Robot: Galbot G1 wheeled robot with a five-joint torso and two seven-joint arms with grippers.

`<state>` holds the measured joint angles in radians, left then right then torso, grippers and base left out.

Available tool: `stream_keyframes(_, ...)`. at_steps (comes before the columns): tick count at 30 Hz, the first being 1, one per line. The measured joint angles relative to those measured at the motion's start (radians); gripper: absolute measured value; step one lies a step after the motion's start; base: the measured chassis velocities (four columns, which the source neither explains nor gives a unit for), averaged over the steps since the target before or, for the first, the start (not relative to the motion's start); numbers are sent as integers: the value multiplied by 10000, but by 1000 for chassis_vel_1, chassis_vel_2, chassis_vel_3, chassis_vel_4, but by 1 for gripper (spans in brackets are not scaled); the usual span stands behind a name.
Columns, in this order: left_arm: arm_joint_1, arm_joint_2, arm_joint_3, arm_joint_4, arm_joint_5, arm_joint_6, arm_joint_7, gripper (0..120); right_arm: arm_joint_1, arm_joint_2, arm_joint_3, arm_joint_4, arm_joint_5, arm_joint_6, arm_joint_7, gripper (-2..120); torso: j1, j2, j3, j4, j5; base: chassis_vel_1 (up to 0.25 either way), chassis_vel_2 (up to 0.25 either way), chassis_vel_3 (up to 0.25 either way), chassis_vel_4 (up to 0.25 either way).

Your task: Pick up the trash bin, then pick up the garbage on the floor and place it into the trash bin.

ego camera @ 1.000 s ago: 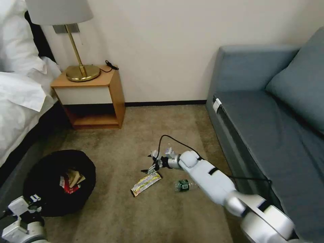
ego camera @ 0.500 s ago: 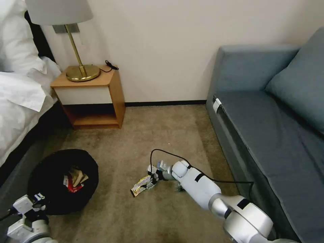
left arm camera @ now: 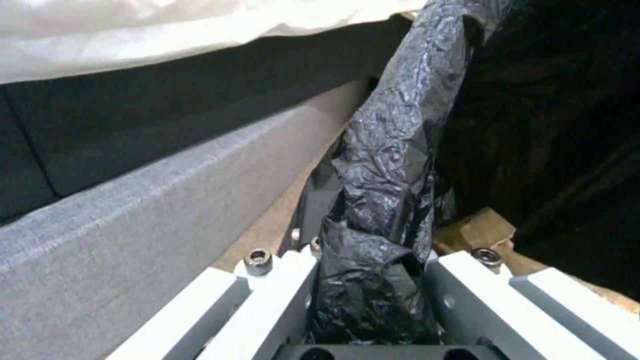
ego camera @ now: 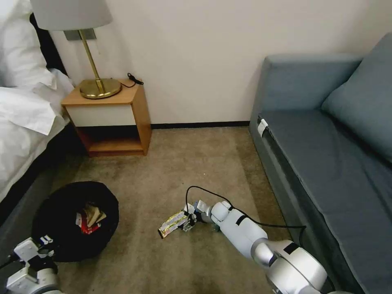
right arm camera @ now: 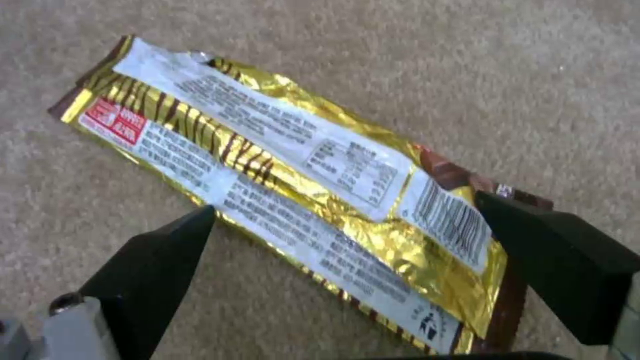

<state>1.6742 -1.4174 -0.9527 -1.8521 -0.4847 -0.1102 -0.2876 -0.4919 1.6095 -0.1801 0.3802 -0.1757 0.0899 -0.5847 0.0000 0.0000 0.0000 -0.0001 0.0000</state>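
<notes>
My right gripper takes hold of the wrapper's creased gold end (ego camera: 183,218) next, where the crumpled foil stands up while the rest lies flat on the carpet.
The trash bin (ego camera: 61,228), black with a black bag liner, stands on the carpet at lower left. My left gripper (ego camera: 43,241) is at its near rim, shut on the bag-covered rim (left arm camera: 393,165), with my left gripper (left arm camera: 363,260) clamping it from both sides. Red-and-white and brown garbage (ego camera: 87,217) lies inside the bin, and the brown paper (left arm camera: 477,230) shows beside the rim. A long gold-yellow snack wrapper (ego camera: 171,224) lies flat on the carpet. My right gripper (ego camera: 188,222) is low over its right end, open, with its black fingers (right arm camera: 167,250) straddling the wrapper (right arm camera: 267,150).
A wooden nightstand (ego camera: 110,118) with a brass lamp (ego camera: 98,85) stands against the back wall. The bed (ego camera: 24,122) runs along the left, close to the bin. A grey-blue sofa (ego camera: 326,155) lines the right. Open carpet (ego camera: 183,163) lies between them.
My right arm has dropped and drawn nearer, bringing the open gripper from above the wrapper's far end down around it. The bin with the left gripper has shifted slightly.
</notes>
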Motion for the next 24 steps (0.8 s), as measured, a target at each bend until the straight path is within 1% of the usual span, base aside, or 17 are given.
stream_keyframes(2,1,-13,14,0,0,-6,5,3,4,-1,22,-31,-1,9,0,98,0,0,0,0,0,0,0,0,0)
stream_keyframes(4,2,-44,40,13,4,-29,23,3,12,-4,85,-112,-54,34,-6,90,0,0,0,0,0,0,0,0,0)
stream_keyframes(5,2,-44,40,13,4,-29,23,3,12,-4,85,-112,-54,34,-6,90,0,0,0,0,0,0,0,0,0)
stream_keyframes(8,2,-45,51,29,8,-41,30,3,4,-7,145,-170,-116,89,-82,76,0,0,-1,0,0,0,0,0,0)
stream_keyframes(9,2,-42,51,30,8,-42,31,3,0,-7,156,-170,-117,93,-94,73,0,0,0,0,0,0,0,0,0)
stream_keyframes(10,2,-42,51,30,8,-42,31,3,0,-7,156,-170,-117,93,-94,73,0,0,0,0,0,0,0,0,0)
stream_keyframes(13,-2,-20,48,35,8,-45,34,3,-6,-6,204,-153,-119,96,-135,57,0,0,0,1,1,0,0,0,0)
stream_keyframes(14,-2,-20,48,35,8,-45,34,3,-6,-6,204,-153,-119,96,-135,57,0,0,0,1,1,0,0,0,0)
stream_keyframes(18,-20,-27,49,44,10,-46,37,3,-61,-9,238,-100,-124,106,-192,39,0,0,0,1,1,0,0,0,0)
stream_keyframes(19,-20,-27,49,44,10,-46,37,3,-61,-9,238,-100,-124,106,-192,39,0,0,0,1,1,0,0,0,0)
stream_keyframes(20,-29,-30,52,52,11,-46,39,3,-93,-10,252,-74,-127,116,-211,35,0,0,0,1,1,0,0,0,0)
stream_keyframes(21,-36,-31,53,61,11,-46,41,3,-129,-11,270,-44,-128,126,-238,28,0,0,0,1,1,0,0,0,0)
stream_keyframes(23,-40,-32,55,73,11,-50,41,3,-176,-12,294,8,-128,128,-276,22,0,0,0,1,0,0,0,0,0)
stream_keyframes(24,-40,-32,55,73,11,-50,41,3,-176,-12,294,8,-128,128,-276,22,0,0,0,1,0,0,0,0,0)
